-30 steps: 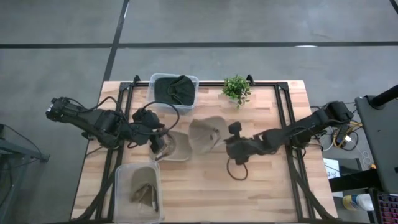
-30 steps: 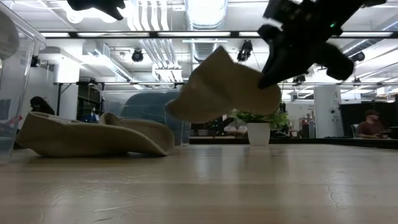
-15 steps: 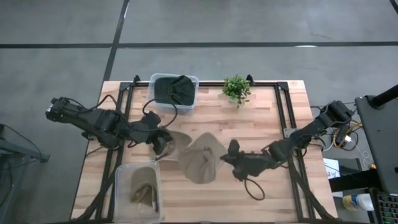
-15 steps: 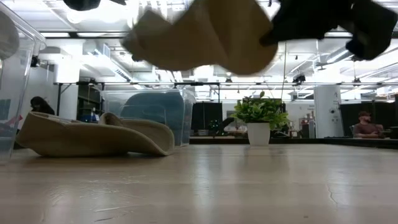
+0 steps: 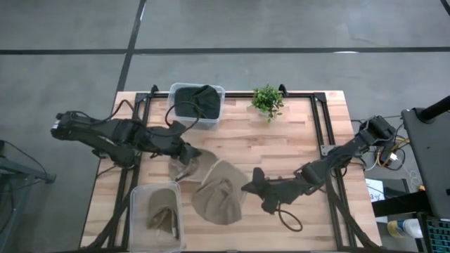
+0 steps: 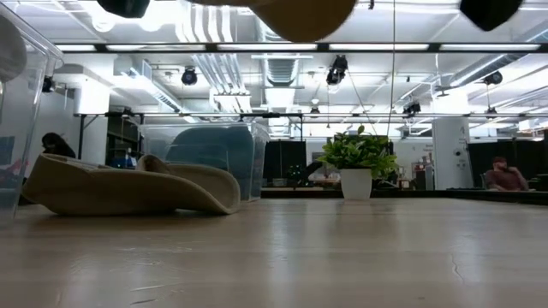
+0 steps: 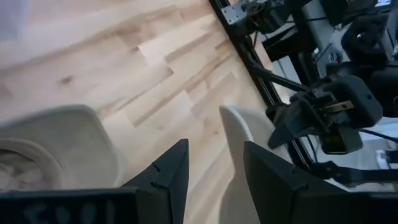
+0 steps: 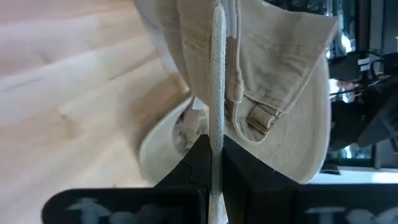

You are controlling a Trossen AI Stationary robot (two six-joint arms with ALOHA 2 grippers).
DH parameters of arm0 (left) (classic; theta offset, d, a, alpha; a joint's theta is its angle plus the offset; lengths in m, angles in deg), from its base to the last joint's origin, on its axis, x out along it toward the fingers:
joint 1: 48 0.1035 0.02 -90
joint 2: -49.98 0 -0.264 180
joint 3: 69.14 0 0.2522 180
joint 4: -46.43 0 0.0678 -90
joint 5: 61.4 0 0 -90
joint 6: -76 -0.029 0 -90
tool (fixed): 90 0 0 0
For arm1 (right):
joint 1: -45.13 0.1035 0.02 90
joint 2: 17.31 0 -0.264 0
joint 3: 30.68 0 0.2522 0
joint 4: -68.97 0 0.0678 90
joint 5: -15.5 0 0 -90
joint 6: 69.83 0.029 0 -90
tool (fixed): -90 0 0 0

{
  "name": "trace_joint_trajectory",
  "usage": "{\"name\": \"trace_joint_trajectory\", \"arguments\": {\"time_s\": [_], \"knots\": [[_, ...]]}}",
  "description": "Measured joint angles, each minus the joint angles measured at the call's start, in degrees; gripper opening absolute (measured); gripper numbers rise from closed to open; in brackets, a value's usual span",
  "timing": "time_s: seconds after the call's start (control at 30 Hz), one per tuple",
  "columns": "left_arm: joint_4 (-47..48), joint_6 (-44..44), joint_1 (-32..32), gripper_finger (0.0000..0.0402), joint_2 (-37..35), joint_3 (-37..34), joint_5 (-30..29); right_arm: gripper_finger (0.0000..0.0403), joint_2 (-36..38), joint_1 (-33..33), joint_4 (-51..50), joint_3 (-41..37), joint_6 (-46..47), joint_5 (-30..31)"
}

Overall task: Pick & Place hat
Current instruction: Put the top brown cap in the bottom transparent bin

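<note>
My left gripper takes hold of the tan hat held by my right gripper by its brim's edge (image 7: 238,127) next, to get it into the clear bin.
A tan hat (image 5: 219,202) hangs from my right gripper (image 5: 252,187), which is shut on it over the table's near middle. In the low view only the hat's underside (image 6: 291,12) shows, at the top edge. A second tan hat (image 5: 188,169) lies upside down on the table (image 6: 128,190), its opening facing up. My left gripper (image 5: 185,150) hovers open well above this hat's far edge, and its wrist view shows the gripper (image 7: 214,169) touching nothing, with the lying hat (image 7: 59,146) beside it. My right gripper pinches the hat's brim edge (image 8: 216,106) between its two fingers (image 8: 198,163), coming level from the table's right side. The hat is lifted clear of the table, and its crown and buckled strap (image 8: 258,115) hang out past the fingertips.
A clear bin (image 5: 157,218) holding tan hats stands at the near-left corner. A second bin (image 5: 197,102) with dark hats sits at the far edge beside a potted plant (image 5: 267,100). Bare wood lies to the right of the held hat.
My right gripper has carried the hat from the table's middle toward the near edge and the left, rising so that the hat nearly left the top of the low view. The lying hat has stayed in place. My left gripper has shifted slightly toward the far edge.
</note>
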Motion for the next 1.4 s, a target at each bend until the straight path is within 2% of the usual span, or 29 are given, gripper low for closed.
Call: {"name": "trace_joint_trajectory", "arguments": {"time_s": [0.27,0.4,0.63,0.77,0.9,0.97,1.13,1.4], "knots": [[-0.69,0.4,-0.04,0.0144,4.68,0.0,5.84,0.0013,-6.31,-2.25,-3.95,7.27,-2.15,0.19],[0.05,0.34,-0.03,0.0144,6.41,0.0,6.98,0.0013,-9.17,-3.0,-5.75,10.73,-2.54,0.54],[2.83,0.06,-0.04,0.0137,8.04,0.0,9.25,0.0013,-10.52,-3.1,-7.31,12.79,-3.32,1.97],[3.88,-0.33,-0.07,0.0098,8.98,0.0,9.82,0.0013,-10.44,-3.81,-7.26,12.77,-3.0,2.37],[3.7,-1.16,-0.07,0.002,9.5,0.0,10.02,0.0013,-10.41,-4.21,-7.23,12.77,-2.0,2.4],[3.79,-1.31,-0.03,0.0012,9.5,0.0,9.93,0.0016,-10.46,-4.33,-7.04,12.75,0.61,2.67],[5.06,-0.67,-0.09,0.0006,8.39,0.0,9.54,0.0052,-10.05,-4.51,-7.23,12.84,9.08,5.24],[11.42,5.95,-2.99,0.0005,3.19,0.0,9.65,0.0136,-7.41,-4.53,-16.84,12.84,20.73,8.37]]}}
